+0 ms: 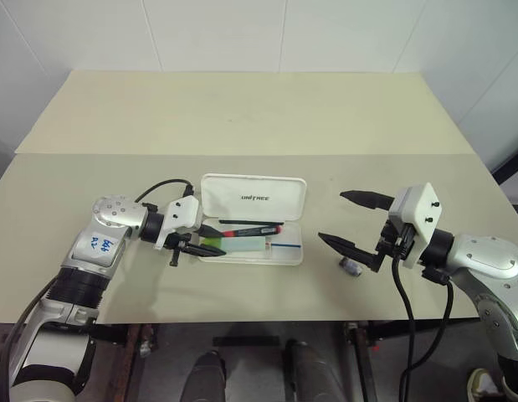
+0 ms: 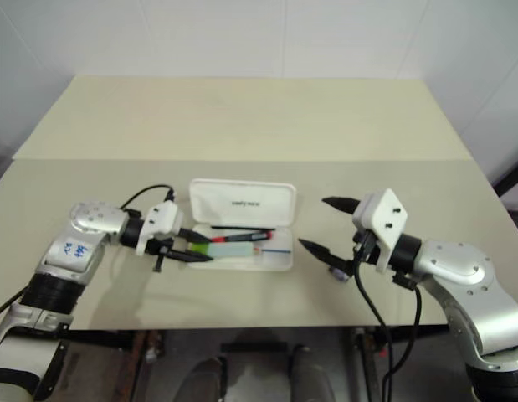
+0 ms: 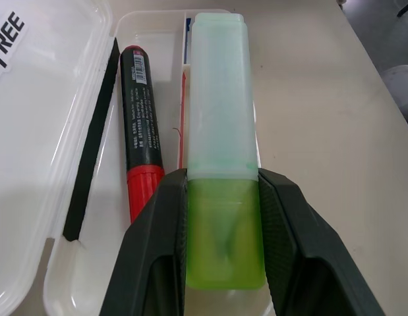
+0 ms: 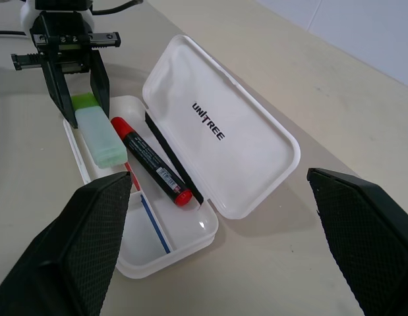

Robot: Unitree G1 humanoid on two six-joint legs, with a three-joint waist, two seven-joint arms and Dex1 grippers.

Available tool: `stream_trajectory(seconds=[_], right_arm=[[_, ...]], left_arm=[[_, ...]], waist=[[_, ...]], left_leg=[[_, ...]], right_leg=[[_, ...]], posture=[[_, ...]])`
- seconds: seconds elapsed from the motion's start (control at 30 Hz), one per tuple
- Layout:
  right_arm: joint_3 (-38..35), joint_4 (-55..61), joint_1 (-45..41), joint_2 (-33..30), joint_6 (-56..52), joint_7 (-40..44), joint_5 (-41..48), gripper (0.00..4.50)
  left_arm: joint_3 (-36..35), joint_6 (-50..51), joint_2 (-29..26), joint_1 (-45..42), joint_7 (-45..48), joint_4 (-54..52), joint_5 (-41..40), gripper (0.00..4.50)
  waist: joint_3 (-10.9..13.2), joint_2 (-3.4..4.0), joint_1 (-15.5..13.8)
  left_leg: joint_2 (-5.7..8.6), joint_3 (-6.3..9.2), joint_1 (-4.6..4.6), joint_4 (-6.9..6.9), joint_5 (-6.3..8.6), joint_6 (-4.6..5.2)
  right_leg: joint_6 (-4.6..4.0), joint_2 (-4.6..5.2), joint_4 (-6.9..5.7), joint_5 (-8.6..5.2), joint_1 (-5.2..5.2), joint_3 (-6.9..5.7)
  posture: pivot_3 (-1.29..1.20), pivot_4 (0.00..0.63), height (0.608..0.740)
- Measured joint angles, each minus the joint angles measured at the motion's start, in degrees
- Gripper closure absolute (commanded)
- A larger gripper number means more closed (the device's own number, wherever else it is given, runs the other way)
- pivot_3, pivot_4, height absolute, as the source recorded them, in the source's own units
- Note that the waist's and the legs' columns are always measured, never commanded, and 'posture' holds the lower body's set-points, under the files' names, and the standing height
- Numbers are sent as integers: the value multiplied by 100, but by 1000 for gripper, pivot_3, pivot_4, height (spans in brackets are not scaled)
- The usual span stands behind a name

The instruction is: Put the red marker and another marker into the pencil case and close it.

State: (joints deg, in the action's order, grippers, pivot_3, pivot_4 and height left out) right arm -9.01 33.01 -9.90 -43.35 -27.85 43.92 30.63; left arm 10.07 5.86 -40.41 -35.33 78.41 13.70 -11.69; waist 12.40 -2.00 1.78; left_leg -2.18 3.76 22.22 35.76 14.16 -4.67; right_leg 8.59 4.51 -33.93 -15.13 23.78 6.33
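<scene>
The pale green marker (image 1: 246, 244) sits inside the pencil case's front rim and the green marker would lie in the case's tray (image 1: 284, 254), so it is time for my left gripper to open.
The white pencil case (image 1: 253, 198) lies open at the table's middle, its lid tipped back with the lettering showing. The red marker (image 1: 252, 229) rests lengthwise in the tray, along the hinge side, with its black body and red cap (image 3: 144, 187) in plain sight. My left gripper (image 1: 215, 240) reaches in from the case's left end and is shut on the pale green marker (image 3: 220, 118), which stretches along the tray's front part beside the red one. Whether it touches the tray floor I cannot tell. My right gripper (image 1: 331, 215) hovers to the right of the case, open and holding nothing.
A small dark grey stub (image 1: 351, 267) lies on the table under my right gripper. Thin red and blue stripes (image 4: 154, 224) run along the tray's divider. The table's front edge (image 1: 267, 320) runs close below the case.
</scene>
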Motion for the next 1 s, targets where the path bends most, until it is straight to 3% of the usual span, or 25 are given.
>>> stream_trajectory(seconds=[0.33, 0.37, 0.5, 0.63, 0.67, 1.0], right_arm=[[0, 32, -28, 0, -20, -42, 24, 0], [0, 32, -32, 0, -21, -44, 24, 0], [0, 32, -43, 0, -21, -49, 25, 0], [0, 32, -43, 0, -21, -50, 27, 0], [0, 32, -43, 0, -21, -51, 28, 0], [0, 32, -53, 0, -24, -57, 30, 0]], left_arm=[[1, 17, 108, -3, -2, 0, 0, 3476], [2, 59, 109, -3, 13, 0, -1, 2712], [3, 41, 131, -10, -54, 4, 20, 1565], [4, 48, 133, -11, -34, 4, 28, 142], [4, 48, 133, -11, -31, 4, 29, 25], [-9, 27, 165, -11, -35, -5, -5, 25]], waist=[[0, 0, 0], [0, 0, 0], [0, 0, -2], [0, 0, 0], [0, 0, 0], [0, 0, 0]], left_leg=[[0, 0, 0, 6, 0, 0], [0, 0, 0, 7, 0, 0], [0, 0, 0, 10, 0, 1], [0, 0, 0, 11, 0, 1], [0, 0, 0, 11, 0, 1], [0, 0, 1, 13, 0, 1]], right_leg=[[-2, 0, 1, -1, -3, 0], [-3, 0, 2, -1, -3, 0], [-7, 0, 4, -3, -6, 0], [-8, 0, 4, -3, -7, 0], [-8, 0, 5, -3, -6, 0], [-8, 0, 7, -3, -7, 1]], posture=[[0, 150, 740], [0, 150, 740], [0, 150, 740], [0, 150, 740], [0, 150, 740], [0, 150, 740]])
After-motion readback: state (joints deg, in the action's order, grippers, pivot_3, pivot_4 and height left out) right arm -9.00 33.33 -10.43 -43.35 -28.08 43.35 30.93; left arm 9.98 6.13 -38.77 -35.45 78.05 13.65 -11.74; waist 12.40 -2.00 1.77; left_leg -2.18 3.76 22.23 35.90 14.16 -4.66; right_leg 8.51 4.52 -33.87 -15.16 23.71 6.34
